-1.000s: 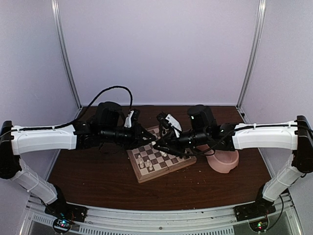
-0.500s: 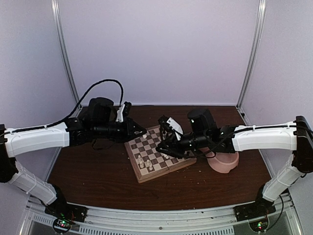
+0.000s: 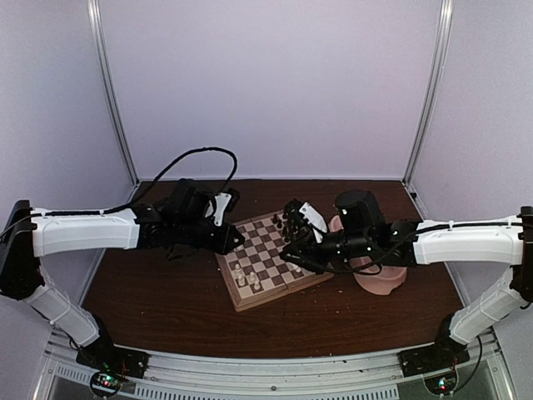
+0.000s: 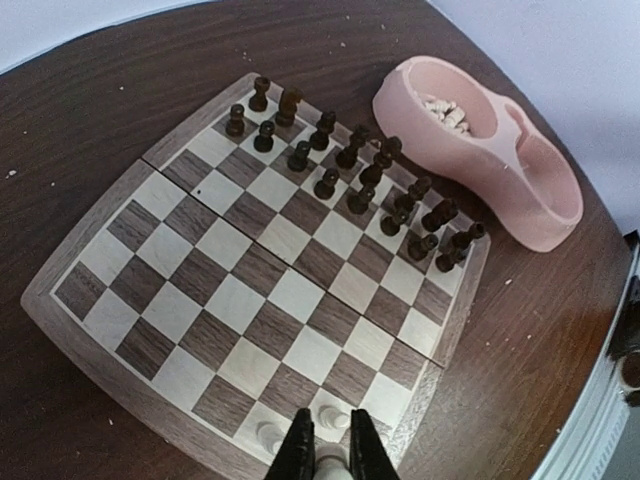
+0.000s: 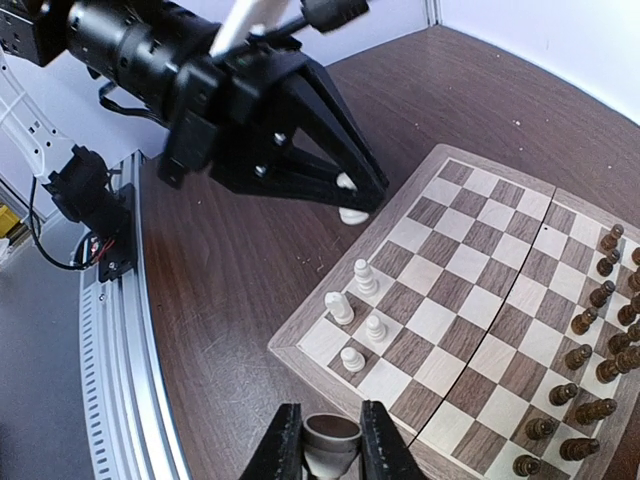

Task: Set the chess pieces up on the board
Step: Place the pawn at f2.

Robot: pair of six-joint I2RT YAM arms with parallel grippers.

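The white piece would fall from high above toward the board's edge if I opened now, so my left gripper must first lower it about 10 cm and move it about 5 cm outward to its square.
The board (image 3: 268, 275) lies mid-table, seen also as the board (image 4: 250, 300) and the board (image 5: 470, 290). Dark pieces (image 4: 350, 160) fill its two far rows. Several cream chess pieces (image 5: 365, 275) stand near its left corner; in the top view these cream pieces (image 3: 241, 275) show small. My left gripper (image 4: 330, 450) hangs over that corner, shut on a white piece (image 4: 328, 465). From the right wrist the left gripper (image 5: 352, 200) shows holding the white piece (image 5: 352, 212). My right gripper (image 5: 330, 440) is shut on a cream piece (image 5: 332, 438), base up, above the board's near edge.
A pink double bowl (image 3: 379, 279) sits right of the board; one compartment of the bowl (image 4: 520, 190) holds several loose cream pieces (image 4: 445, 110). An aluminium rail (image 5: 120, 360) runs along the table's near edge. Both arms (image 3: 83, 233) reach in from the sides.
My left gripper drew back off the board's middle toward its left corner, still holding its piece. The right gripper pulled back to the right and nearer, keeping its piece.
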